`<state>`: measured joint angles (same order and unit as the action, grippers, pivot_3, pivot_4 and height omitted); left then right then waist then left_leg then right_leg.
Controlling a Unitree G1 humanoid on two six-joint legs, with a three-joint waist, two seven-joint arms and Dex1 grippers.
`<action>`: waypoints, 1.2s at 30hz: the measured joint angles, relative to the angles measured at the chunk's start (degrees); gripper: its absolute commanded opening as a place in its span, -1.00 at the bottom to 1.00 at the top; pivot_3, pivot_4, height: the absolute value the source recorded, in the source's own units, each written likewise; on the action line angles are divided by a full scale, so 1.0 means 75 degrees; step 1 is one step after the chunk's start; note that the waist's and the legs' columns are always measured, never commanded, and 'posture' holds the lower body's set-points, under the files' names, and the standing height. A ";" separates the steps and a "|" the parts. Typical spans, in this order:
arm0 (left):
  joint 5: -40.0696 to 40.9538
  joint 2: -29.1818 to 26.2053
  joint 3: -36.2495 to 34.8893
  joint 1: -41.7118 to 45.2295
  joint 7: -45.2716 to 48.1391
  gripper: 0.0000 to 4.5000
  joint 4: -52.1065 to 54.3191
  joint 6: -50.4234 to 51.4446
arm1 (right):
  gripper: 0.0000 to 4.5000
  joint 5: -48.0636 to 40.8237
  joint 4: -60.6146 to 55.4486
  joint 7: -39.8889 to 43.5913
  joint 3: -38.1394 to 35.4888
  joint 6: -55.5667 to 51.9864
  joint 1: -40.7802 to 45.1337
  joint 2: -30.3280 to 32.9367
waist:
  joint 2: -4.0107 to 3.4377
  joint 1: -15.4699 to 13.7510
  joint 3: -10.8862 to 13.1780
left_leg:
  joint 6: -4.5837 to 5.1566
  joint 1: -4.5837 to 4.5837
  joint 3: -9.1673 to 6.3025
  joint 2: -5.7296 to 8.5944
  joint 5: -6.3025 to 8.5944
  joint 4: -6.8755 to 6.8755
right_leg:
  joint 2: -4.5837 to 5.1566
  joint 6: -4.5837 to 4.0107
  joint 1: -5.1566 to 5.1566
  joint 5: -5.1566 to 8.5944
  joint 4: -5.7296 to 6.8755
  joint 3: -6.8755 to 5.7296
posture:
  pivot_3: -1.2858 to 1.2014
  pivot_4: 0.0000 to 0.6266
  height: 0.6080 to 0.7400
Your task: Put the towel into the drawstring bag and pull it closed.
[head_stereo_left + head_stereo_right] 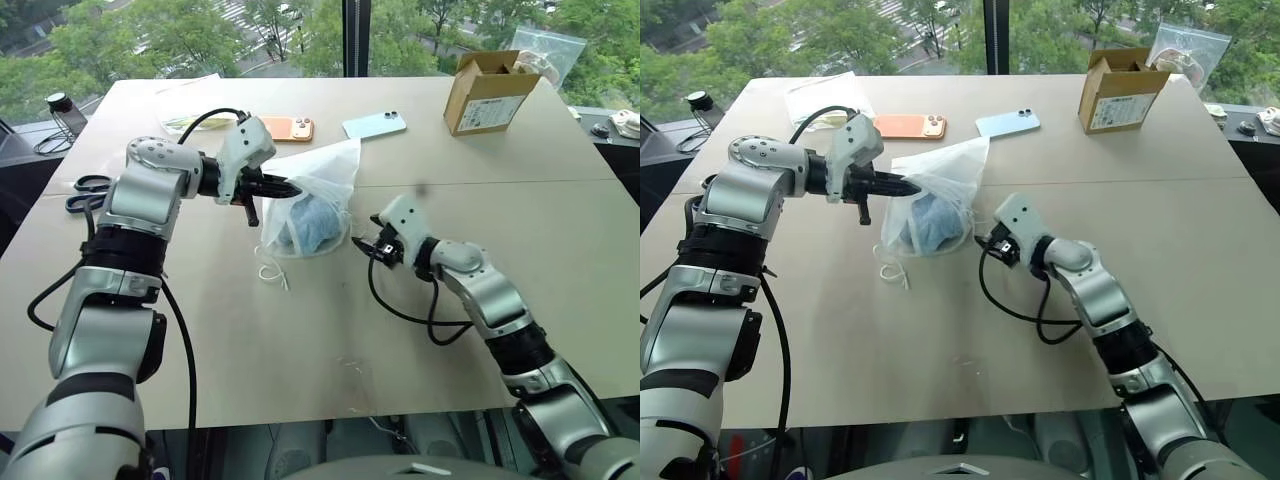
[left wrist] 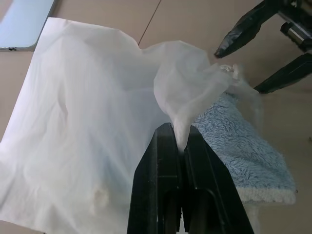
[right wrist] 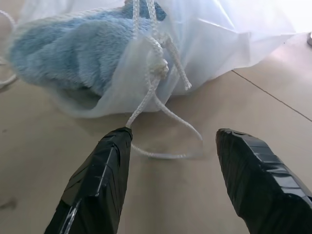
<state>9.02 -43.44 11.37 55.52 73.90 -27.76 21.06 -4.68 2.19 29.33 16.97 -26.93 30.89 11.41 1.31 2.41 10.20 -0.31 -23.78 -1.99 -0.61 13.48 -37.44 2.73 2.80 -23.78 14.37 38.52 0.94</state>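
Observation:
Next, my right gripper grabs the white cord (image 3: 157,68) by its loop on the tabletop, because the bag's fabric (image 3: 130,87) lies close behind the knot.
The white translucent drawstring bag (image 1: 322,178) lies mid-table with its upper left part lifted. The light blue towel (image 1: 306,226) sits inside it and shows through the fabric. My left gripper (image 1: 290,188) is shut on a pinch of the bag's fabric at its upper left; in the left wrist view the cloth (image 2: 87,122) bunches between the fingers (image 2: 165,146). My right gripper (image 1: 362,245) stands open low over the table just right of the bag. In the right wrist view a knotted white cord (image 3: 157,68) trails from the bag's mouth to a loop on the table between its fingertips (image 3: 109,151).
A second cord loop (image 1: 272,272) lies on the table left of the bag. Behind it are an orange phone (image 1: 288,128) and a light blue phone (image 1: 375,124). A cardboard box (image 1: 490,90) stands far right, scissors (image 1: 85,190) lie at the left edge.

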 measured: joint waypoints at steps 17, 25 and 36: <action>0.0007 0.0027 -0.0249 -0.0293 -0.0172 -1.00 0.0294 0.0157 | -0.98 0.0857 0.1750 -0.1160 -0.0265 0.1331 0.0254 -0.0658 | 0.0000 -0.0004 0.0000 | -0.0001 0.0002 0.0000 0.0001 0.0000 -0.0001 | 0.0001 -0.0001 -0.0001 0.0000 0.0006 0.0002 | 0.03 -0.52 1.00; 0.0167 0.0134 -0.0533 -0.0936 -0.0427 -1.00 0.0912 0.0384 | -0.98 0.0531 0.0560 -0.1602 -0.0913 0.0954 -0.0468 -0.0981 | 0.0000 -0.0001 0.0000 | -0.0001 0.0001 -0.0002 0.0000 0.0000 -0.0001 | 0.0002 -0.0001 -0.0001 -0.0001 0.0007 0.0002 | 0.03 -0.52 1.00; 0.0284 0.0200 -0.0593 -0.1065 -0.0615 -1.00 0.1147 0.0535 | -0.62 0.0492 -0.0954 -0.1407 -0.0996 -0.0093 -0.1079 -0.0386 | 0.0000 -0.0001 0.0000 | 0.0000 0.0008 0.0000 0.0001 0.0000 -0.0007 | 0.0002 -0.0001 -0.0001 0.0000 0.0027 0.0004 | 0.03 -0.52 1.00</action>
<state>11.15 -41.94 6.92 47.54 69.29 -19.16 25.07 -0.99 -4.96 18.78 9.50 -27.63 22.80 8.51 1.31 2.41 10.20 -0.31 -23.72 -1.99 -0.60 13.48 -37.49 2.74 2.79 -23.79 14.37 38.72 0.97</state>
